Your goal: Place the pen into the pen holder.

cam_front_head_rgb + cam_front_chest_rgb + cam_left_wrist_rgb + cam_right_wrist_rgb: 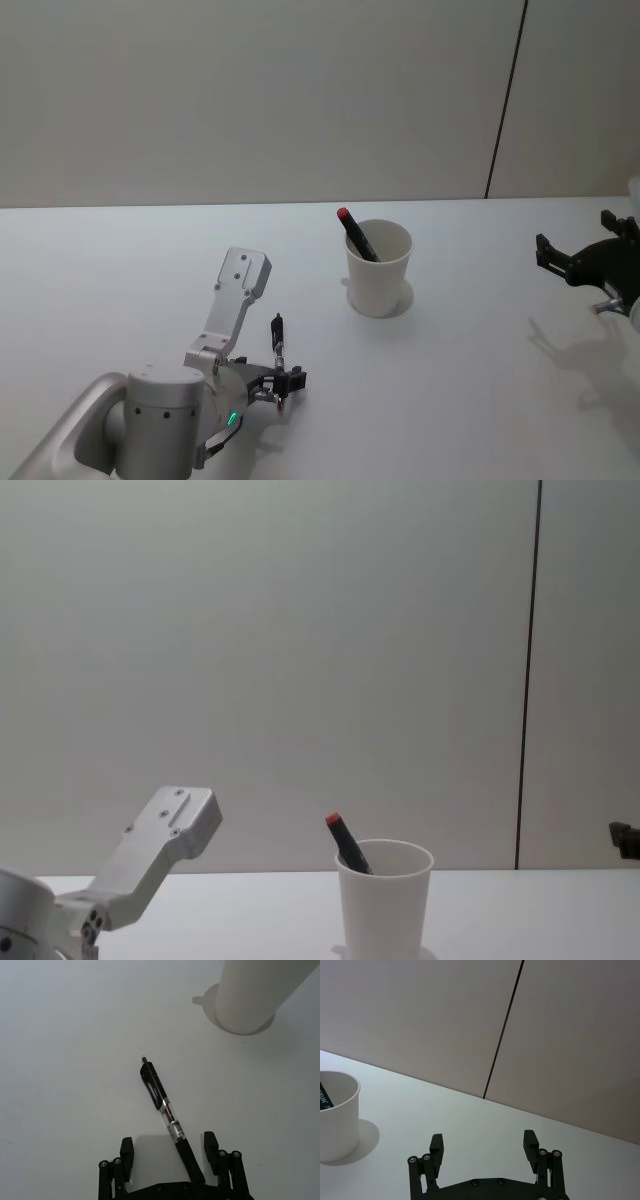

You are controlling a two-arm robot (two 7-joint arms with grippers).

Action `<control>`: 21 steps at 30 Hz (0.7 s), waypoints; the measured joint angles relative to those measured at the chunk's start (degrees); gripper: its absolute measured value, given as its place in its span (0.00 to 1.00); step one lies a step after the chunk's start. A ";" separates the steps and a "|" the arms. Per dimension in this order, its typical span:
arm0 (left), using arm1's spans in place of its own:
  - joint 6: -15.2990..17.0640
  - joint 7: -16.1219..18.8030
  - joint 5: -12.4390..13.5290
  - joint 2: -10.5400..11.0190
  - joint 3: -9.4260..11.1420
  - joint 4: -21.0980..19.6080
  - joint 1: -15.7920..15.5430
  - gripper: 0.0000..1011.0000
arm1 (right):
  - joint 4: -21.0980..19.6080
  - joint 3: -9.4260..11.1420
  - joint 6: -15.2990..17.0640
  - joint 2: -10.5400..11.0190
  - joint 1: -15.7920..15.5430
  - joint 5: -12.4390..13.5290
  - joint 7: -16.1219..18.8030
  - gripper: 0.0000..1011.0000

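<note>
Next, my left gripper grabs the pen by its black grip section [189, 1160]. The pen then goes into the white paper cup [250, 997].
A black pen [162, 1102] with a clear barrel lies flat on the white table, also seen in the head view [279, 336]. My left gripper [168, 1149] hovers low over its near end, open, one finger on each side of the barrel; from the head it sits at the front left [278, 386]. The pen holder [379, 268], a white paper cup, stands upright mid-table beyond the pen [250, 995] [383, 900]. A dark pen with a red cap [355, 232] leans inside it. My right gripper [483, 1142] hangs open at the far right [562, 260], away from the cup.
The white table [120, 270] runs back to a plain wall with a dark vertical seam [508, 100]. The left arm's grey link [235, 295] rises over the front left of the table.
</note>
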 joint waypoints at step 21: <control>0.21 -0.33 1.19 -0.60 -0.10 0.43 0.46 0.63 | 0.00 0.00 0.00 0.00 0.00 0.00 0.00 0.99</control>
